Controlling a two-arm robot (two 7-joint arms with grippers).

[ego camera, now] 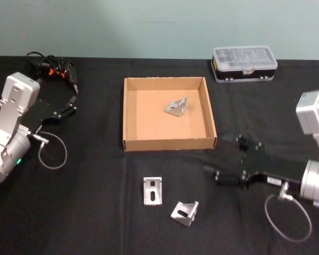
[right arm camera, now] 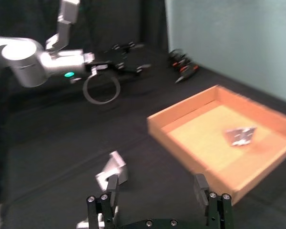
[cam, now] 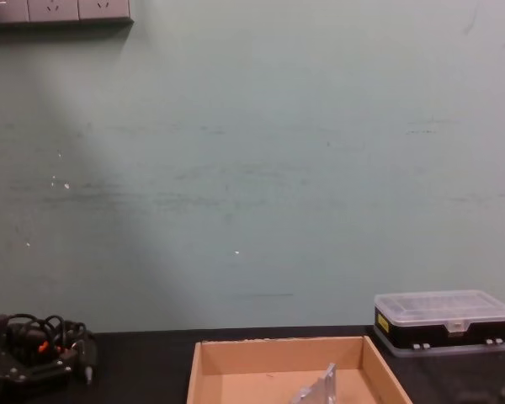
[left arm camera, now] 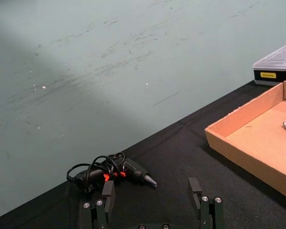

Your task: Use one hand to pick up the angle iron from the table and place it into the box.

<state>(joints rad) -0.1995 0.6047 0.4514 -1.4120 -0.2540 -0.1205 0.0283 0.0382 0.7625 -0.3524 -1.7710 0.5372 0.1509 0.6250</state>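
Note:
I should place the angle iron into the tan cardboard box (cam: 257, 383) (right arm camera: 214, 133), so next I should grab the silver angle iron by its opposite side edges with my right gripper.
Two silvery angle irons lie on the black table (ego camera: 95, 212) in front of the box: one (ego camera: 153, 190) stands flat-faced, the other (ego camera: 185, 212) lies tilted to its right. A third angle iron (ego camera: 176, 107) rests inside the tan cardboard box (ego camera: 169, 142). My right gripper (ego camera: 223, 158) hovers open and empty just off the box's front right corner. In the right wrist view the nearer table angle iron (right arm camera: 113, 169) sits beside one finger (right arm camera: 112, 188). My left gripper (ego camera: 73, 101) is parked open at the far left.
A black case with a clear lid (ego camera: 244, 64) stands at the back right. A hot glue gun with a coiled cable (ego camera: 56, 69) lies at the back left, just beyond the left gripper. A pale green wall closes off the table's far edge.

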